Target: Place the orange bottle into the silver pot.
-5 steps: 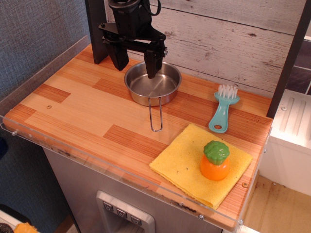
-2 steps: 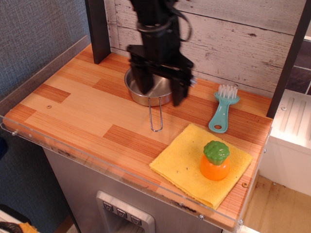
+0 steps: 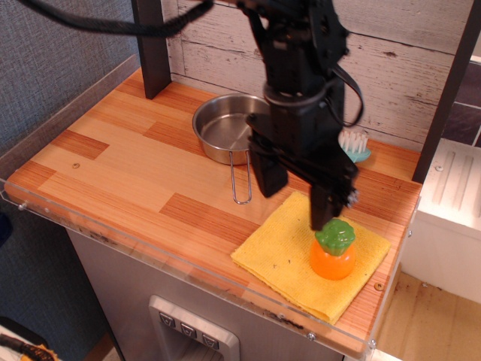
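Note:
My gripper grabs the orange toy vegetable by its bumpy green top [image 3: 336, 237] next, to put it into the silver pot [image 3: 229, 128].
The orange toy vegetable, squat and glossy with a bumpy green top, stands upright on a yellow cloth [image 3: 289, 256] at the front right of the wooden counter. The silver pot [image 3: 229, 128] sits at the back middle, empty, with its wire loop handle [image 3: 240, 179] pointing toward the front. My black gripper [image 3: 299, 201] is open and empty. It hangs above the cloth, just up and left of the toy vegetable, with its right finger close over the green top. It holds nothing.
A teal dish brush [image 3: 356, 145] lies behind the arm at the back right, mostly hidden. A dark post [image 3: 154, 53] stands at the back left. A clear plastic lip [image 3: 150, 248] runs along the counter's front edge. A wood-plank wall is behind.
My gripper has moved from over the pot to the front right and now hangs over the yellow cloth beside the toy vegetable. Pot, toy vegetable and cloth have not moved.

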You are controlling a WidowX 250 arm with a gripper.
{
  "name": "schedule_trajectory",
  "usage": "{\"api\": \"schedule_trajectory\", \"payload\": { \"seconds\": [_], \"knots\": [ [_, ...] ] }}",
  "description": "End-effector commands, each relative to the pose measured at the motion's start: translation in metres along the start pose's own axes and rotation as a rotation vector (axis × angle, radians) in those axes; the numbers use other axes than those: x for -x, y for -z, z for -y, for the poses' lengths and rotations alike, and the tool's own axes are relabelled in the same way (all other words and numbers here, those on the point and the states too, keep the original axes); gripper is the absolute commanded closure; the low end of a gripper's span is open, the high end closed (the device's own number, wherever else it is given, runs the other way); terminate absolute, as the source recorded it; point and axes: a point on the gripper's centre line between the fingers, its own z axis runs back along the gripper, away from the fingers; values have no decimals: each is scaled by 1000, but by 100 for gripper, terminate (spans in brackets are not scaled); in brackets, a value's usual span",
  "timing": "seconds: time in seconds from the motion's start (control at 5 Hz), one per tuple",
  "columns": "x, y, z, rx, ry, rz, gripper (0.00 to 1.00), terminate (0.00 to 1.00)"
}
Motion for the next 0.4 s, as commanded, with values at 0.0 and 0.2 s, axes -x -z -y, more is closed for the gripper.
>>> {"api": "schedule_trajectory", "payload": {
  "seconds": [0.0,0.2],
  "knots": [
    [-1,12,13,-24,48,2,0,0],
    [-7,23,18,-29,57,-8,0,0]
  ]
}}
